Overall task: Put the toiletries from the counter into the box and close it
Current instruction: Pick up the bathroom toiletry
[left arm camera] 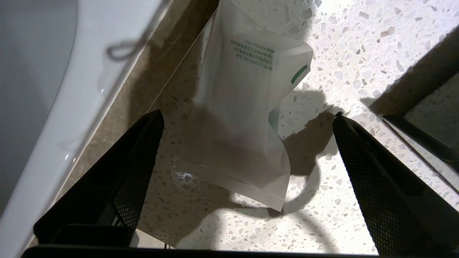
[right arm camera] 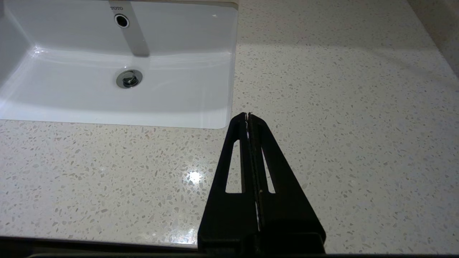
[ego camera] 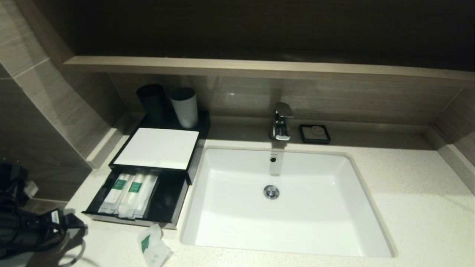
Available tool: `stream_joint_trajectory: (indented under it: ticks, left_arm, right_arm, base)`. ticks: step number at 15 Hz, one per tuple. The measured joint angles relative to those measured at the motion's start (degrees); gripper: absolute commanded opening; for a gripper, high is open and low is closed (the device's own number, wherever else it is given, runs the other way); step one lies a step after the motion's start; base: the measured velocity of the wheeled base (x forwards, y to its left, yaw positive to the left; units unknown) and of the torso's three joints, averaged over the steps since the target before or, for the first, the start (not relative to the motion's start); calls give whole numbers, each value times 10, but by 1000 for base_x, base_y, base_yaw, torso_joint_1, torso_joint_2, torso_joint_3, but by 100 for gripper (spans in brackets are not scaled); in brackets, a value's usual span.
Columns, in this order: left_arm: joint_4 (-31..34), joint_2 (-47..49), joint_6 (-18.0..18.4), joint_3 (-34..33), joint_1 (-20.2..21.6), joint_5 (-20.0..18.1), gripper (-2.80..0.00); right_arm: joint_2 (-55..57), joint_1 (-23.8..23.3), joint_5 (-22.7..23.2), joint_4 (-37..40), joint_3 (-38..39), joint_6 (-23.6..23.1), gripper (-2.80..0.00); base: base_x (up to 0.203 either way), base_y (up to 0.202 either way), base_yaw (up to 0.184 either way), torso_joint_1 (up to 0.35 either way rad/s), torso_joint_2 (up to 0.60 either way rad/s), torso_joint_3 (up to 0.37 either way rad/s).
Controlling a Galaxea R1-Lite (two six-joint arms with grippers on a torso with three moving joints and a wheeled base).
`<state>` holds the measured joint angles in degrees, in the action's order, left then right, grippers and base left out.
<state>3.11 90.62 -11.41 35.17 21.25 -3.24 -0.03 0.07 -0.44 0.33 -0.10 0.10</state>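
Both fingers reach down to the counter around the sachet's middle point(left arm camera: 237, 116), past its sealed end, so it is now time to close my left gripper. That would catch the sachet.
The black box point(ego camera: 196, 142) with its white top panel stands left of the sink, its front drawer point(ego camera: 167, 198) pulled out. Long green-labelled sachets point(ego camera: 130, 190) lie side by side in the drawer. One crinkly toiletry sachet point(ego camera: 153, 246) lies on the counter point(ego camera: 408, 207) in front of the drawer. In the left wrist view another sachet, left of that one, reaches in between the spread fingers of my left gripper point(left arm camera: 247, 114), which is open and touches nothing. My right gripper point(right arm camera: 247, 115) is shut and empty above bare counter by the sink's corner.
The white sink point(ego camera: 282, 200) with its tap point(ego camera: 281, 122) fills the middle. A dark cup point(ego camera: 152, 102) and a white cup point(ego camera: 184, 106) stand on the back part of the box. A small black soap dish point(ego camera: 315, 133) sits by the tap. The drawer's edge point(left arm camera: 416, 132) is close beside the left fingers.
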Motion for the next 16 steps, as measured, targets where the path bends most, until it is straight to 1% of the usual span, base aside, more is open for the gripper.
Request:
stream_joint_trajectory:
  ticks: [2,3,16]
  left_arm:
    - [-1,1,0,0,0,0,0]
    - [-1,1,0,0,0,0,-280]
    - [-1,0,-1,-1,1,0,-280]
  right_arm:
    - [0,0,0,0,0,0,-280]
    - [0,0,0,0,0,0,-280]
    - [0,0,0,0,0,0,-280]
  base:
    - [0,0,0,0,0,0]
    - [0,0,0,0,0,0]
    - [0,0,0,0,0,0]
